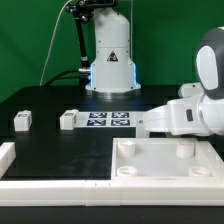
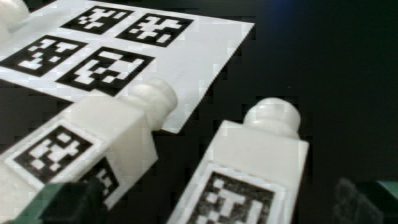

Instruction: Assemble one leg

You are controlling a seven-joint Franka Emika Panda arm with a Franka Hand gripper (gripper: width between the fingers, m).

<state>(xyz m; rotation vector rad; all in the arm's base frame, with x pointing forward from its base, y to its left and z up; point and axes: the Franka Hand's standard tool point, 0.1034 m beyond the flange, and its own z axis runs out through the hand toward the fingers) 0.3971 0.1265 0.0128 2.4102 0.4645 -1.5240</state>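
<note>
The leg needs to be picked up next by its tagged body (image 2: 235,196) with the robot's gripper, so that its round peg end stays free to go into a tray socket.
In the wrist view two white legs lie side by side, each with a black-and-white tag and a round peg end: one leg (image 2: 103,140) touches the marker board (image 2: 187,40), the other leg (image 2: 263,165) lies beside it. My gripper (image 2: 217,208) is open just above them, with its dark fingers (image 2: 64,203) at the frame's edges, and the second leg is between them. In the exterior view my gripper (image 1: 143,122) reaches in from the right and hides these two legs. Two more small legs lie at the left, one (image 1: 22,120) far out and one (image 1: 68,119) by the board.
The marker board (image 1: 108,120) lies mid-table. The large white tray-like part (image 1: 165,160) with round corner sockets sits at the front right. A white L-shaped rail (image 1: 12,165) runs along the front left. The robot base (image 1: 110,60) stands at the back.
</note>
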